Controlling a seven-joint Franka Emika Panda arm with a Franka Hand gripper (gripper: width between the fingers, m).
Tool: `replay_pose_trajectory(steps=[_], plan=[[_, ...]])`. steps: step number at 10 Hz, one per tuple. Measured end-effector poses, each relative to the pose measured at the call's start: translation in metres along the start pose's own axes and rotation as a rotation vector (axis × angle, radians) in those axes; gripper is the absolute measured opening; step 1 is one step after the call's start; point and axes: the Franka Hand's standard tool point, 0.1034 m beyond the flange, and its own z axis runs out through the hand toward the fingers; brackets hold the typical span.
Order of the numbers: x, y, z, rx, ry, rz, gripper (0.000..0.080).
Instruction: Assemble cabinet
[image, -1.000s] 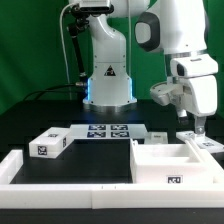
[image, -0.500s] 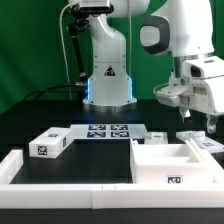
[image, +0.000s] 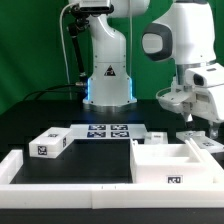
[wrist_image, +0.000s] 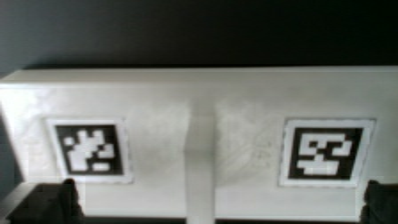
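The white block's raised rib (wrist_image: 201, 165) is between the robot's open fingers, level with the block's side, so the gripper should close on the white block now.
The cabinet's big open white box (image: 165, 165) stands at the front right in the exterior view. A smaller tagged white block (image: 48, 143) lies at the left. Another white tagged block (image: 203, 143) lies behind the box at the far right. My gripper (image: 204, 120) hangs just above that block, open and empty. In the wrist view the block (wrist_image: 196, 110) fills the picture, with two square tags and a raised rib down its middle. My gripper (wrist_image: 210, 207) is open, and its dark fingertips (wrist_image: 36, 205) stand wide apart at the two corners.
The marker board (image: 105, 130) lies flat in the middle in front of the robot's base (image: 108, 80). A low white border rail (image: 20, 170) runs along the left and front of the black table.
The arm has moved toward the exterior view's right and lowered slightly above the far-right block. The parts on the table have not moved.
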Motion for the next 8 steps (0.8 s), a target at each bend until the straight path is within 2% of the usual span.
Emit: replay_pose_trajectory(steps=[2,4,5,6,7,8], plan=[[-0.0040,-0.0007,0.0014,0.003,-0.001,0.011,0.0797],[-0.0045,-0.0010,0.0017,0.004,-0.001,0.016,0.0530],[-0.0047,-0.0011,0.0019,0.004,-0.001,0.017,0.0530],[-0.0053,-0.0022,0.0032,0.008,0.000,0.019,0.0395],[-0.0064,-0.0030,0.0041,0.010,0.000,0.022,0.0212],[-0.0064,-0.0030,0.0041,0.010,0.000,0.022,0.0212]])
